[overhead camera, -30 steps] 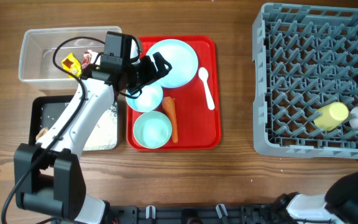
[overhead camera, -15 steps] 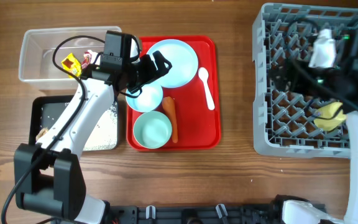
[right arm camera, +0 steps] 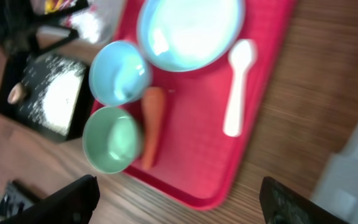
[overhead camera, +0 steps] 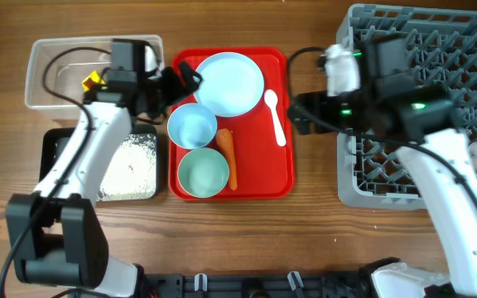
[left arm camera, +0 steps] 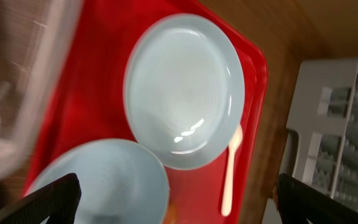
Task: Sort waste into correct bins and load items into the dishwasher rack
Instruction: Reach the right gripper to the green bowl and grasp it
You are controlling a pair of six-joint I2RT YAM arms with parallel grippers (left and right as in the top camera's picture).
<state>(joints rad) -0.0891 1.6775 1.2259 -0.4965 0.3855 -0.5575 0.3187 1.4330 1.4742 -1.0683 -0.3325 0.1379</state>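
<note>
The right gripper takes hold of the mint bowl by its rim beside the carrot [overhead camera: 227, 156] next. That leaves the opposite side free to enter the rack [overhead camera: 421, 37].
The pale blue plate [overhead camera: 231, 82], blue bowl [overhead camera: 192, 126], mint bowl [overhead camera: 203, 173], orange carrot [overhead camera: 227, 156] and white spoon [overhead camera: 276, 117] lie on the red tray [overhead camera: 259, 174]. My left gripper [overhead camera: 182, 83] is open and empty, above the tray's left edge beside the plate [left arm camera: 185, 90] and the blue bowl [left arm camera: 98, 180]. My right gripper [overhead camera: 300, 112] is open and empty, between the tray and the grey rack [overhead camera: 421, 37]. Its view shows the carrot [right arm camera: 151, 127] and spoon [right arm camera: 236, 87]. The yellow cup is hidden.
The clear tub [overhead camera: 52, 74] at back left holds a yellow wrapper [overhead camera: 92, 81]. The black tray [overhead camera: 135, 190] in front of it holds white grains [overhead camera: 129, 161] and a brown lump [right arm camera: 16, 93]. My left arm crosses both bins.
My right arm has swung left out of the rack to the tray's right edge. My left gripper has drawn back left, off the blue bowl and plate.
</note>
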